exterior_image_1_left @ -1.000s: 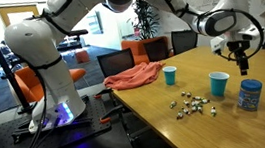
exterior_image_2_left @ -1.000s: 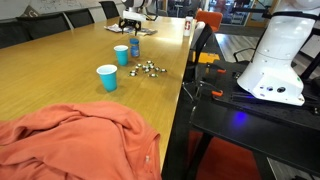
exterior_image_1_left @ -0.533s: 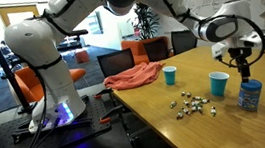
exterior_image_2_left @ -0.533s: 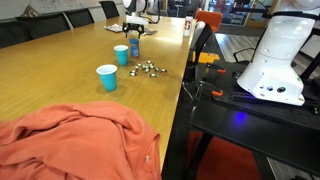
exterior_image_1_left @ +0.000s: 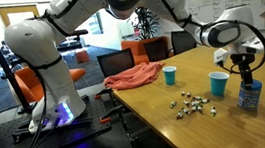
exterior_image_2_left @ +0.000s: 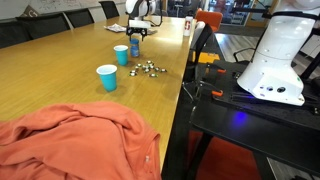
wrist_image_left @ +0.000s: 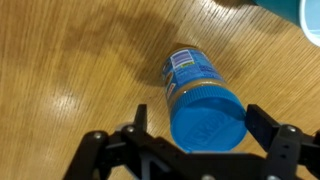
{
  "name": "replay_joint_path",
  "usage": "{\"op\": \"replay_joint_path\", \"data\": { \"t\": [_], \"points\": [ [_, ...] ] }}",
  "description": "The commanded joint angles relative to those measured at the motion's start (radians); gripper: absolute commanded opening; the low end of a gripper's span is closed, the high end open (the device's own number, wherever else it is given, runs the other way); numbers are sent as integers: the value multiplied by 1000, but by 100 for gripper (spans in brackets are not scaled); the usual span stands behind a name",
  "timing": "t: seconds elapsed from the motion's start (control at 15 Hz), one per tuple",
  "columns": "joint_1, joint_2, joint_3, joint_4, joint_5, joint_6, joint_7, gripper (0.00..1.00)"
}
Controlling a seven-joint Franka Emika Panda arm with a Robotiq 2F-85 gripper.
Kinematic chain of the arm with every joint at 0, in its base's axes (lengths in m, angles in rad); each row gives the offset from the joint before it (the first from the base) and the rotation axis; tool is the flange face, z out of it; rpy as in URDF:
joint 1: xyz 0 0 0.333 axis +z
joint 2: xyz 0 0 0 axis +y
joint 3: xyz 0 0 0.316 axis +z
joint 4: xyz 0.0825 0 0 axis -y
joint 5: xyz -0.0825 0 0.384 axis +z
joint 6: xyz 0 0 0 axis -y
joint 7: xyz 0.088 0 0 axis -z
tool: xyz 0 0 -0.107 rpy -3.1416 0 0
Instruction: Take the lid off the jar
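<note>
The lid is still below both fingers, which stop above the lid's rim, so it is too early to close. My gripper should lower first, then close on the lid.
The jar stands upright on the wooden table, with a blue label and tan contents. Its bright-blue lid sits on top. In the wrist view my gripper is open, one finger on each side of the lid, with small gaps showing. In an exterior view the gripper is right over the jar at the table's far end. In the other one the jar is small and partly hidden by the gripper.
Two blue cups stand on the table near a scatter of small metal pieces. An orange cloth hangs over the table's edge. Office chairs stand behind it.
My gripper has moved from above and beside the jar down toward it, so its fingers are now just above the lid. The jar has not moved.
</note>
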Motion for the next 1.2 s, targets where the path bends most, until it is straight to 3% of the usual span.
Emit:
{"op": "replay_joint_path", "data": {
  "t": [0.0,0.73,0.8,0.87,1.0,1.13],
  "points": [
    [7,40,-8,58,-15,19,38,100],
    [8,110,-22,155,-29,2,52,100],
    [9,116,-24,161,-31,3,52,75],
    [9,122,-25,167,-32,6,52,72],
    [10,124,-28,169,-38,12,53,56],
    [20,107,-37,148,-32,23,58,54]
  ]
}}
